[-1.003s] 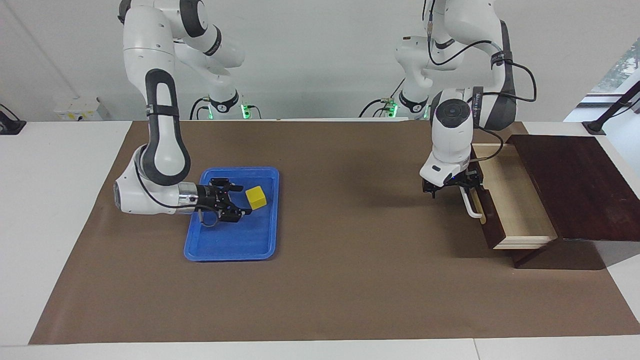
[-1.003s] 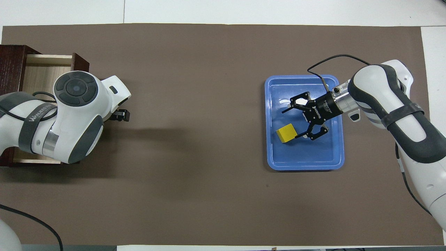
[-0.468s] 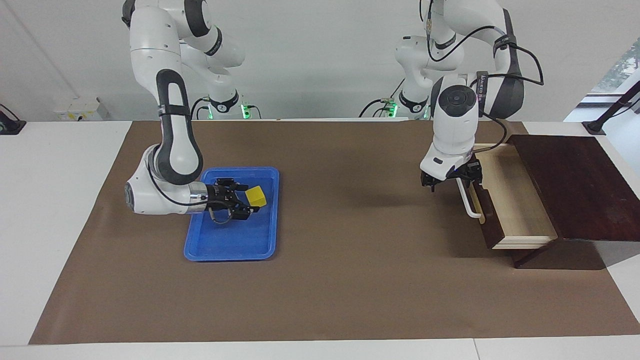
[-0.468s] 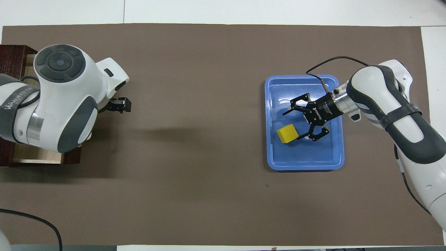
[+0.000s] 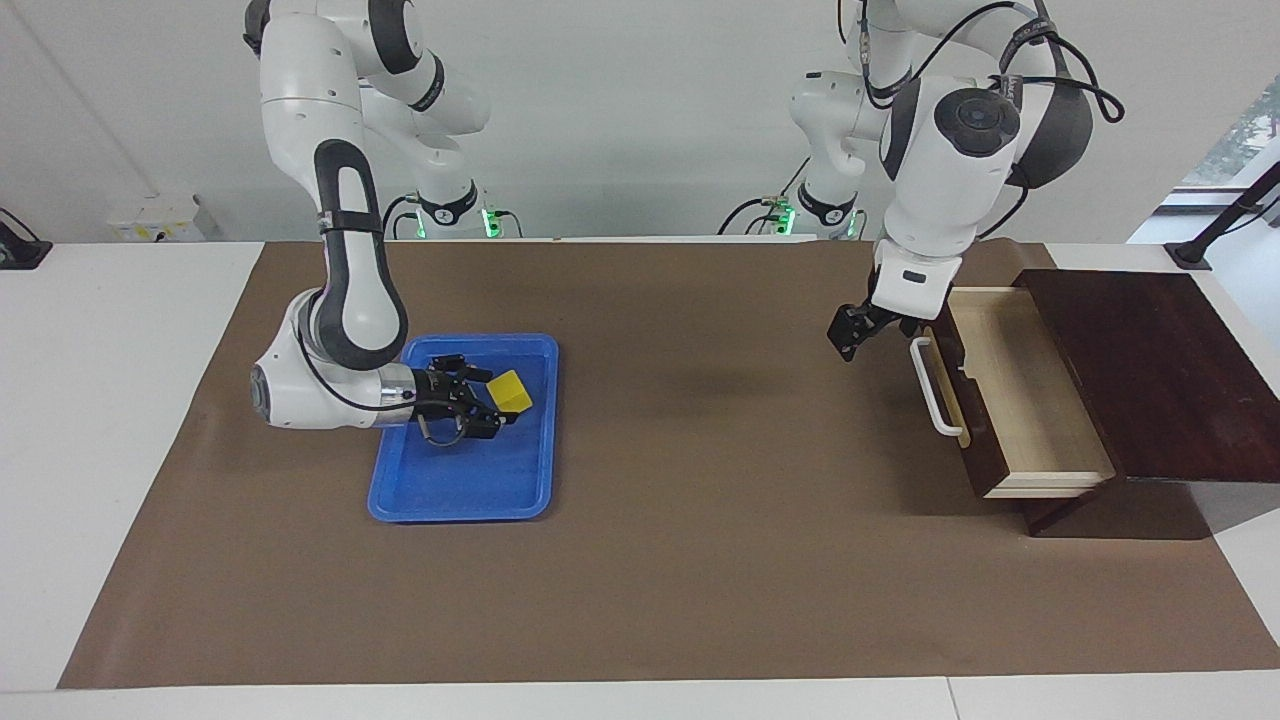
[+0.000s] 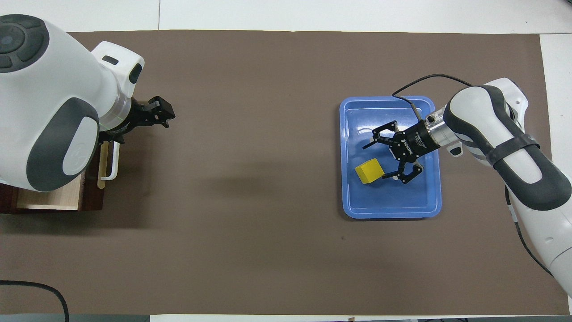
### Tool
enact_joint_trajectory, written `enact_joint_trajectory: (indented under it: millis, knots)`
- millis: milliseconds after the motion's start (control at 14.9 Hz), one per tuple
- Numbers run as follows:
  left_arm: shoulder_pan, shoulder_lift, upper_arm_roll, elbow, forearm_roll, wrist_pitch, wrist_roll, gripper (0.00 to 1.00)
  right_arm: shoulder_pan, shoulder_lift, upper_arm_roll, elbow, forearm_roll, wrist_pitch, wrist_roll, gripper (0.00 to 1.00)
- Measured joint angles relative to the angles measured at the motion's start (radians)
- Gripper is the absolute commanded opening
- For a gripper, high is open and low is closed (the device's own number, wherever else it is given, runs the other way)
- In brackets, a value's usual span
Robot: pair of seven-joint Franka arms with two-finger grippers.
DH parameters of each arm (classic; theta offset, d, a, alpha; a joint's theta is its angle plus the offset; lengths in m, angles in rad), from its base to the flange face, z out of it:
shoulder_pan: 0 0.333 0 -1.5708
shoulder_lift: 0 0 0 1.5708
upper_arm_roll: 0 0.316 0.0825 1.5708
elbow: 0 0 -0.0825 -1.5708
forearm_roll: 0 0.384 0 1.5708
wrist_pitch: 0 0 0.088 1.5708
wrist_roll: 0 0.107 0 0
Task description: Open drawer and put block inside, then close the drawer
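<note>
My right gripper needs to take hold of the yellow block by its flat sides next, so that I can put the block inside the drawer (image 6: 49, 201).
The yellow block (image 5: 511, 390) (image 6: 369, 171) lies in the blue tray (image 5: 455, 492) (image 6: 389, 206). My right gripper (image 5: 492, 400) (image 6: 373, 162) reaches low into the tray, almost level, open, and holds nothing. The block sits just off its fingertips, close to the finger nearer the robots; I cannot tell if they touch. The drawer (image 5: 1020, 390) (image 6: 49, 201) stands pulled out of its dark wooden box (image 5: 1150, 370), its pale inside bare. My left gripper (image 5: 843, 340) (image 6: 163, 111) hangs open in the air over the mat, beside the white handle (image 5: 935, 385) (image 6: 114, 163) and apart from it.
A brown mat (image 5: 700, 520) covers the table. The tray lies toward the right arm's end and the box at the left arm's end. In the overhead view the left arm's large wrist hides much of the drawer.
The left gripper has risen up and away from the drawer handle. The right gripper has crept a little closer to the block.
</note>
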Motion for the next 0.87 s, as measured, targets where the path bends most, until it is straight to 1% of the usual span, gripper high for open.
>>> enact_joint_trajectory:
  millis: [268,602,736,870]
  knots:
    - [-0.039,0.000,-0.002,0.000,-0.059,0.001,-0.366,1.00,0.000,-0.001,0.000,0.003,-0.008,-0.006,0.002,1.00]
    - [-0.063,0.000,-0.003,0.000,-0.071,0.011,-0.729,1.00,0.000,-0.004,0.000,0.036,-0.011,-0.040,0.046,1.00]
    - [-0.083,0.000,-0.003,0.000,-0.071,0.013,-0.842,1.00,0.000,-0.004,0.000,0.040,-0.015,-0.045,0.048,1.00]
    - [-0.100,0.001,-0.003,0.000,-0.071,0.013,-0.941,1.00,0.000,-0.004,0.000,0.040,-0.051,-0.045,0.048,1.00]
